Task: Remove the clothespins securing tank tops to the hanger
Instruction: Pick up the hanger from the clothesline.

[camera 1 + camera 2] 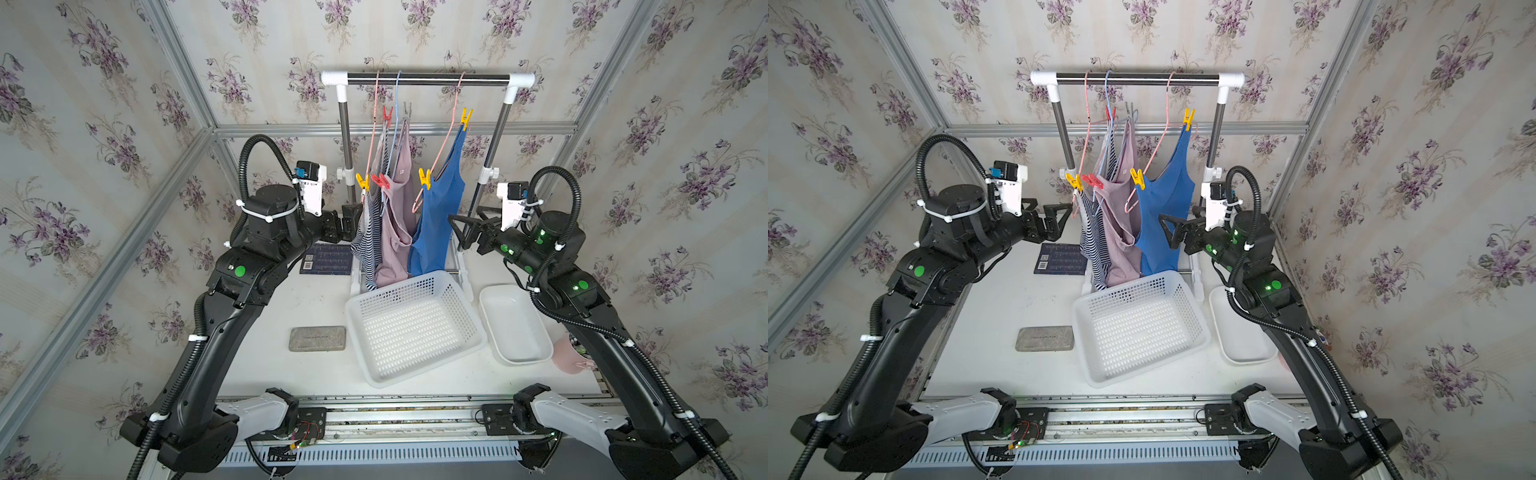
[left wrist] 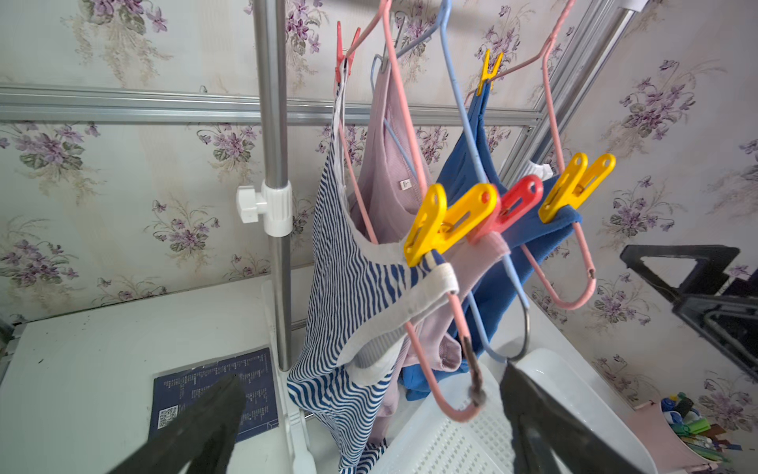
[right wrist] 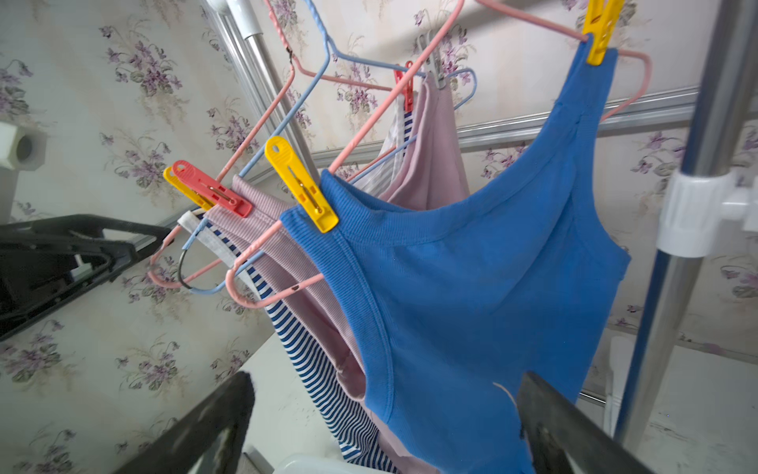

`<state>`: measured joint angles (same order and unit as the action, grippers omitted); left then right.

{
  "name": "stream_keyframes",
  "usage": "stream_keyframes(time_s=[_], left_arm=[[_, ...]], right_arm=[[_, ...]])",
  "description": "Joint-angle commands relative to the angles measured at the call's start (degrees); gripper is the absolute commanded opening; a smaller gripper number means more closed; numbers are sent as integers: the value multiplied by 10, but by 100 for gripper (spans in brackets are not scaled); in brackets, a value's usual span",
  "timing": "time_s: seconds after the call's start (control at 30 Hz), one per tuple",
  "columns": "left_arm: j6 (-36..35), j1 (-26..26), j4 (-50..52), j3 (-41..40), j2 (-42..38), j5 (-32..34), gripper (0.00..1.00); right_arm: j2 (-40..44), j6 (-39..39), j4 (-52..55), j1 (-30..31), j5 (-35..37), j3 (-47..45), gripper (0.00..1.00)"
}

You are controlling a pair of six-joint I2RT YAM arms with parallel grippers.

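Observation:
Next, my left gripper should grab the striped top's hanger by its near end, just past the yellow clothespin, leaving the far red clothespin free to remove.
Three tank tops hang on wire hangers from the rack bar (image 1: 428,79): striped (image 1: 368,237), pink-mauve (image 1: 395,232) and blue (image 1: 436,224). Clothespins clip their straps. On the near ends sit a yellow one (image 2: 447,223) on the striped top, a red one (image 2: 512,205) on the mauve top and a yellow one (image 3: 301,184) on the blue top. On the far ends are red (image 1: 387,115), grey (image 1: 407,109) and yellow (image 1: 466,117) ones. My left gripper (image 2: 371,377) is open beside the striped top. On the other side my right gripper (image 3: 387,377) is open, facing the blue top. Neither holds anything.
A white perforated basket (image 1: 411,328) stands in front of the rack, with a white tray (image 1: 515,324) to its right. A grey pad (image 1: 318,338) and a dark blue card (image 1: 328,259) lie on the left. A pink cup (image 1: 571,357) stands near the right arm.

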<state>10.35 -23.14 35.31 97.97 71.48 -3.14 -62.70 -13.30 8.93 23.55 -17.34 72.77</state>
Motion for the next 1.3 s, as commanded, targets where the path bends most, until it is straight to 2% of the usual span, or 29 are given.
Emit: stream_keyframes(time_s=[0.0,0.03,0.07,0.1,0.13,0.2,0.27,0.33,0.43,0.67,0.83,1.0,1.13,1.2,1.27], left_arm=[[0,1,-7,20,13,-40,99],[0,0,-7,25,17,-39,99],[-1,-4,-7,29,19,-29,99],[-4,-7,-7,30,21,-17,99],[-7,-10,-7,32,22,-3,99],[-13,-15,-7,33,25,22,99],[-14,-17,-6,33,30,40,98],[-13,-19,-6,36,37,47,98],[-15,-30,-6,43,48,76,96],[-36,-53,-4,81,91,112,90],[-49,-58,1,87,114,156,79],[-56,-59,10,92,128,152,66],[-54,-58,15,99,140,148,60],[-55,-58,15,105,144,148,53],[-58,-58,17,110,147,147,41]], right_arm=[[-9,8,-25,1,-104,1,100],[-11,-1,-9,6,-37,8,100],[-10,-5,15,18,76,12,99],[-6,9,21,24,123,5,99],[-2,22,24,24,139,-2,100],[-2,43,30,17,58,-1,100],[-4,30,31,30,90,2,100],[-9,49,36,38,73,2,100],[-10,41,26,38,92,-17,100],[-6,26,-8,38,48,-46,100],[0,19,-27,38,47,-69,100],[-2,19,-26,38,59,-78,100],[5,19,-22,37,67,-86,100],[15,20,-26,36,74,-97,100],[24,21,-26,35,81,-105,100]])
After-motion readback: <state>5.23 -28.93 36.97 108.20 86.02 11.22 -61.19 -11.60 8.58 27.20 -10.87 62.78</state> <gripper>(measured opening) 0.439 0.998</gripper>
